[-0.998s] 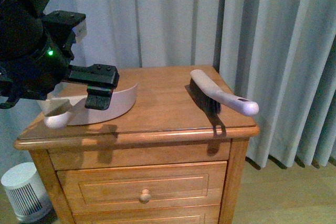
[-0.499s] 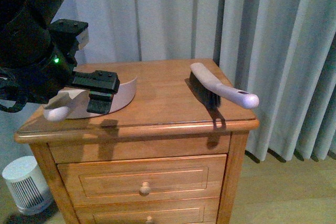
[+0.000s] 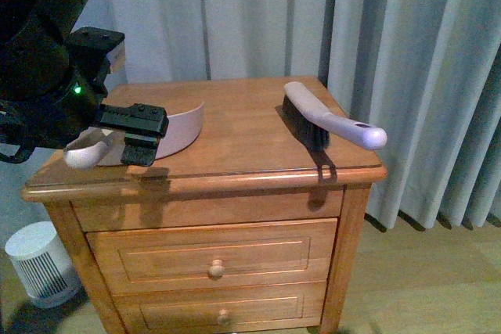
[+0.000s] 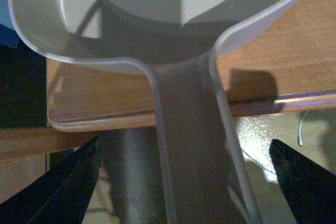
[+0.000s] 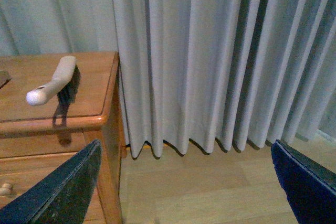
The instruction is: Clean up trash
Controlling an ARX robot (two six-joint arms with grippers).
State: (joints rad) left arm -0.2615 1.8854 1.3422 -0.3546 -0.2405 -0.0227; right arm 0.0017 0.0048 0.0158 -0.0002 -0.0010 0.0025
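Observation:
I will next grab the dustpan by its narrow rounded handle [image 3: 88,152] with my left gripper, since the dustpan's pan [image 3: 182,131] spreads far wider than my open fingers.
No small whitish scrap of trash shows in any view. The beige dustpan [image 3: 184,124] lies on the left of the nightstand top, its rounded handle [image 3: 82,154] reaching past the left front corner. My left gripper [image 3: 142,134] is open and hovers at the handle. In the left wrist view the handle [image 4: 194,129] runs between my left gripper's [image 4: 184,153] spread jaws without touching them. A dust brush [image 3: 325,124] lies on the right of the top, its handle tip over the edge. My right gripper [image 5: 184,156] is open and empty above the floor, right of the nightstand.
The wooden nightstand [image 3: 235,185] has drawers with round knobs. Grey curtains [image 3: 391,37] hang behind and to the right. A small white ribbed device [image 3: 39,271] stands on the floor at the left. The brush [image 5: 52,85] and nightstand corner show in the right wrist view.
The nightstand now sits higher in the front view. My left gripper has shifted a little left along the dustpan toward its handle. Dustpan and brush have not moved on the top.

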